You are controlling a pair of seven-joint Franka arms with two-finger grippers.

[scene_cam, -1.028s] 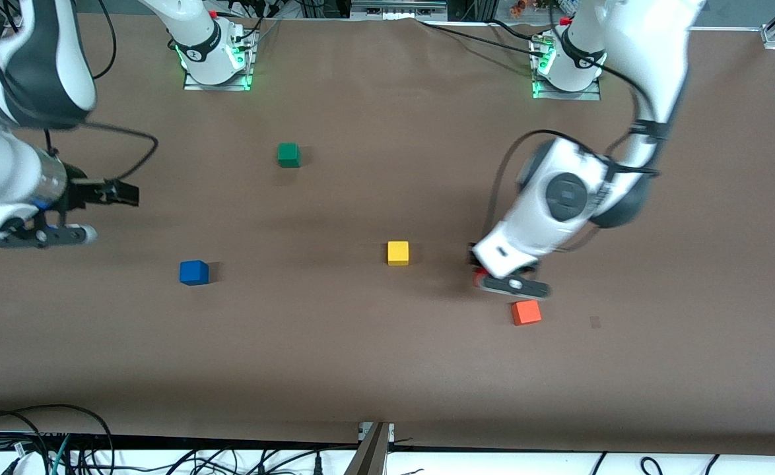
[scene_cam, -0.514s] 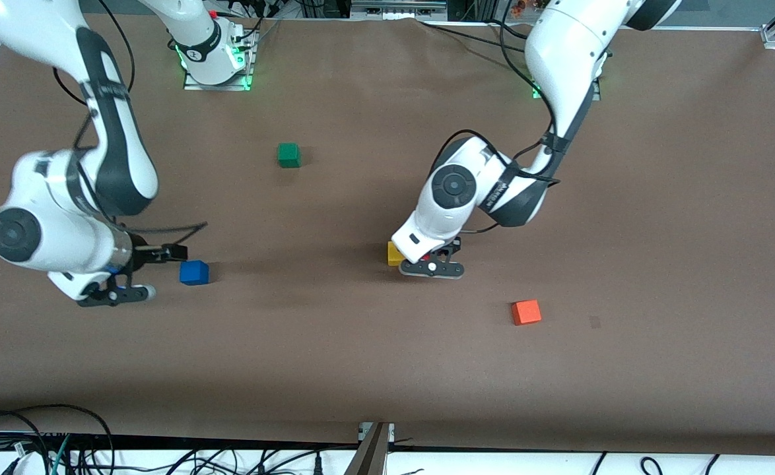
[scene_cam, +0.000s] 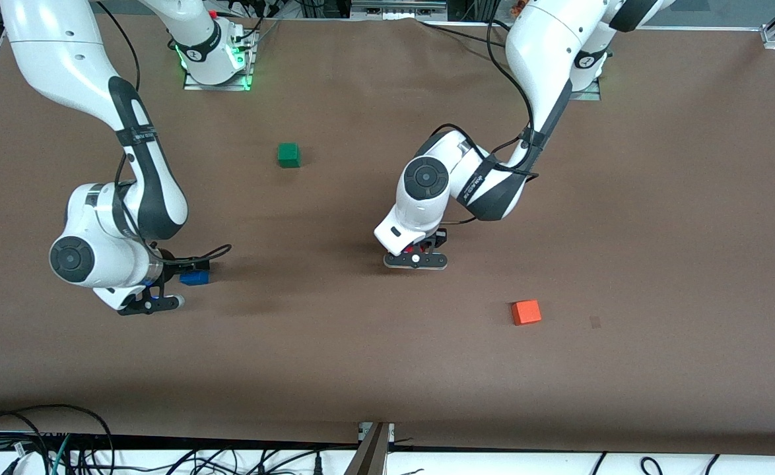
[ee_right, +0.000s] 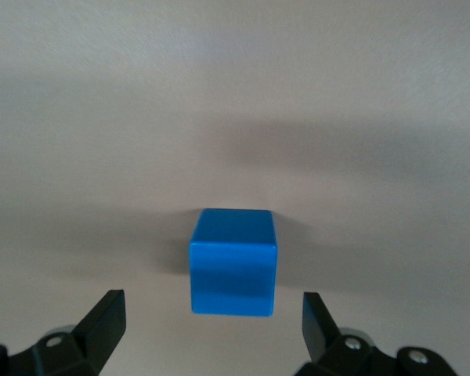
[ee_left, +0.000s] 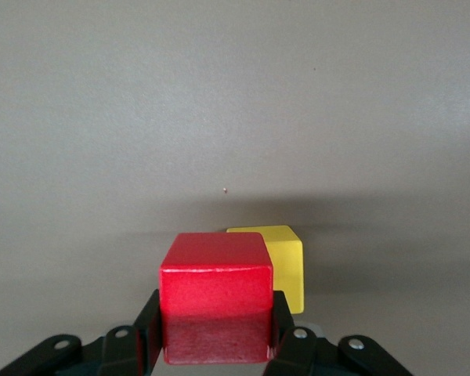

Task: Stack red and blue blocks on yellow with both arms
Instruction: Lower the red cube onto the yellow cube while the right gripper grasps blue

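I will stack the blue block [scene_cam: 195, 279] on the red block, so my right gripper will grab it by two opposite sides next.
My left gripper [scene_cam: 419, 252] is shut on the deep red block [ee_left: 215, 294], whose red also shows in the front view [scene_cam: 416, 249]. It holds the block over the yellow cube [ee_left: 283, 262], which peeks out beside the red block in the left wrist view and is hidden under the hand in the front view. I cannot tell whether the two cubes touch. My right gripper [scene_cam: 187, 274] is open and low at the blue block [scene_cam: 195, 279]. In the right wrist view the blue block [ee_right: 233, 262] sits on the table between the spread fingers [ee_right: 103, 319], untouched.
A green cube [scene_cam: 288, 154] sits farther from the front camera, between the two arms. An orange cube [scene_cam: 526, 312] lies nearer the front camera, toward the left arm's end. The brown table [scene_cam: 361, 356] stretches wide around them.
My left gripper carried the red block from beside the orange cube to over the yellow cube. My right arm swung in and down, bringing its open gripper to the blue block.
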